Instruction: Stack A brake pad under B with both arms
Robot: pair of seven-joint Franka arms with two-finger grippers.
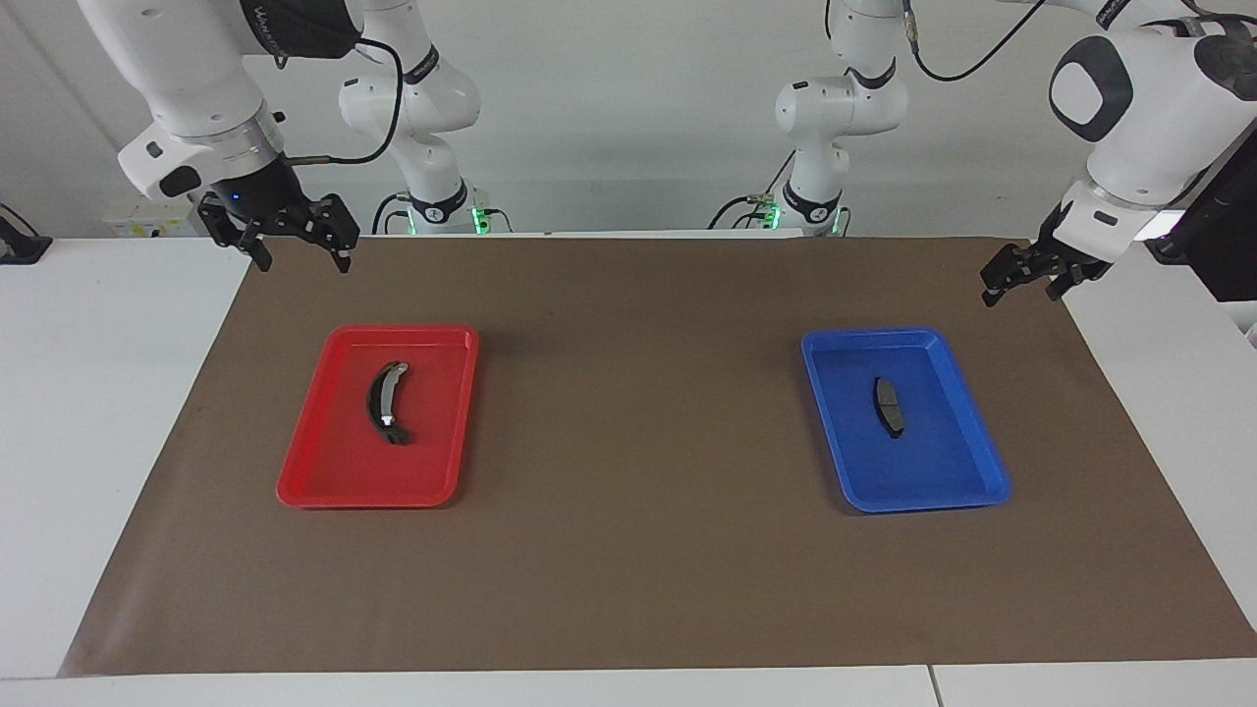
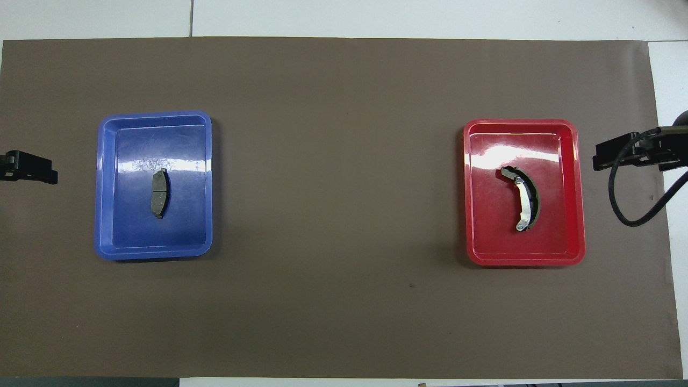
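I should grab brake pad A by its middle with my left gripper next, so that I can stack brake pad A under B.
The short dark grey brake pad A (image 1: pixel 889 406) lies flat in the blue tray (image 1: pixel 933 462) toward the left arm's end of the table. It also shows in the overhead view (image 2: pixel 159 193). The long crescent piece B (image 1: pixel 386 403) with its silvery inner strip lies in the red tray (image 1: pixel 354 471) toward the right arm's end, and shows in the overhead view (image 2: pixel 524 199). My left gripper (image 1: pixel 1021 290) hangs open and empty over the mat's edge beside the blue tray. My right gripper (image 1: pixel 300 257) hangs open and empty over the mat, beside the outer side of the red tray.
A brown mat (image 1: pixel 628 412) covers the white table. The two trays (image 2: pixel 183 231) (image 2: pixel 559 236) stand far apart with bare mat between them. A black cable (image 2: pixel 618 199) hangs by the right gripper (image 2: pixel 623 153); the left gripper (image 2: pixel 29 167) sits at the mat's edge.
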